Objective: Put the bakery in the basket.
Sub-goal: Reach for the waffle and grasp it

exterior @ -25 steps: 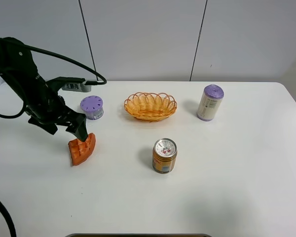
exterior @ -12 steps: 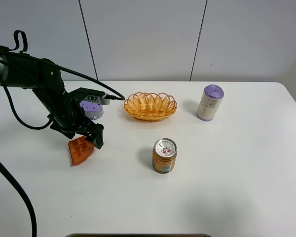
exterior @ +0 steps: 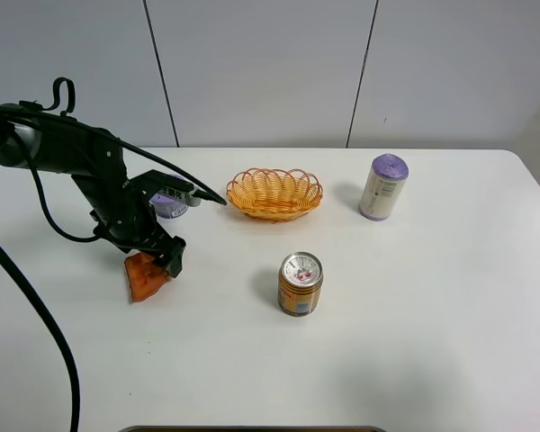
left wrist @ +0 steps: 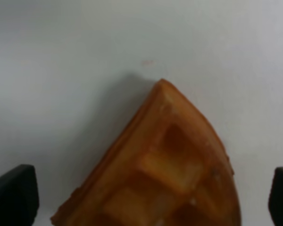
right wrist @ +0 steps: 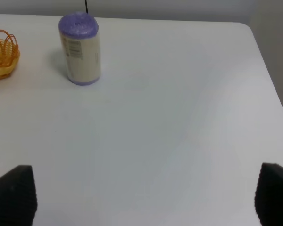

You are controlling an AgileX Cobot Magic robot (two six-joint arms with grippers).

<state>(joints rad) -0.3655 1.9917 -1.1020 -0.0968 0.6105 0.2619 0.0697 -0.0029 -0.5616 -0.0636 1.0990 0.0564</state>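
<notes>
My left gripper picks up the waffle wedge across its two side edges next, to put the bakery in the basket.
The bakery, an orange-brown waffle wedge, lies on the white table at the left. My left gripper is lowered over its far end. In the left wrist view the bakery fills the middle, with the left gripper open and one dark fingertip on each side of it, not touching. The wicker basket stands at the back centre, empty; its edge also shows in the right wrist view. My right gripper is open and empty above bare table, out of the exterior view.
A gold drink can stands in the middle to the right of the bakery. A purple-lidded round container sits just behind the left arm. A tall purple-topped cylinder stands at the back right, also in the right wrist view.
My left arm has swung right and down, so the gripper now sits over the bakery and hides its upper part. The bakery has hardly moved.
</notes>
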